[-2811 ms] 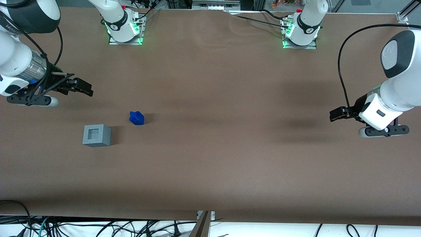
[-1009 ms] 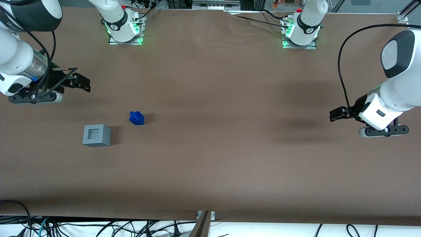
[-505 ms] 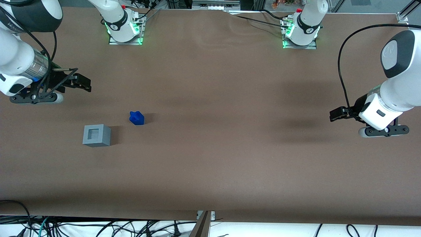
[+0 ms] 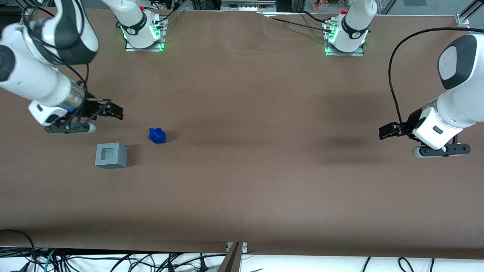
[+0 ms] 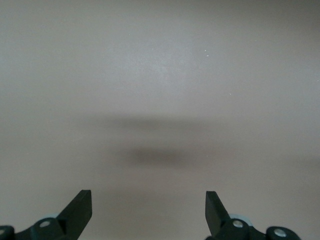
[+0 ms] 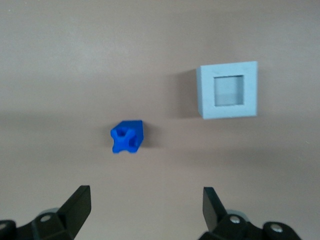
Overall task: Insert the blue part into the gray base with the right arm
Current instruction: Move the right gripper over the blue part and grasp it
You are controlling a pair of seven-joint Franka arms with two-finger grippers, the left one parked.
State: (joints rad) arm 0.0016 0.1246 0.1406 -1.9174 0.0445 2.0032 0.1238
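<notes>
My right gripper grabs the blue part by its star-like end point(image 6: 124, 137) next. The blue part's plain end then stays free to enter the gray base.
The blue part point(image 4: 157, 135) lies on the brown table; the right wrist view shows its star-like top point(image 6: 128, 136). The gray base point(image 4: 110, 155) stands upright beside it, nearer the front camera, its square recess facing up point(image 6: 228, 90). My right gripper point(image 4: 113, 112) hangs above the table, farther from the front camera than both pieces and a short way from the blue part. It is open and empty, with bare table between its fingers point(image 6: 80, 202). The right arm point(image 4: 41, 81) reaches in from the working arm's end.
Two arm bases with green lights point(image 4: 143, 34) point(image 4: 345, 36) are bolted at the table edge farthest from the front camera. Cables point(image 4: 113, 260) hang below the near edge. The brown table cover point(image 4: 245, 151) stretches wide toward the parked arm's end.
My right arm has swung from near the table's end toward the blue part and nearer the front camera. The blue part and gray base have not moved.
</notes>
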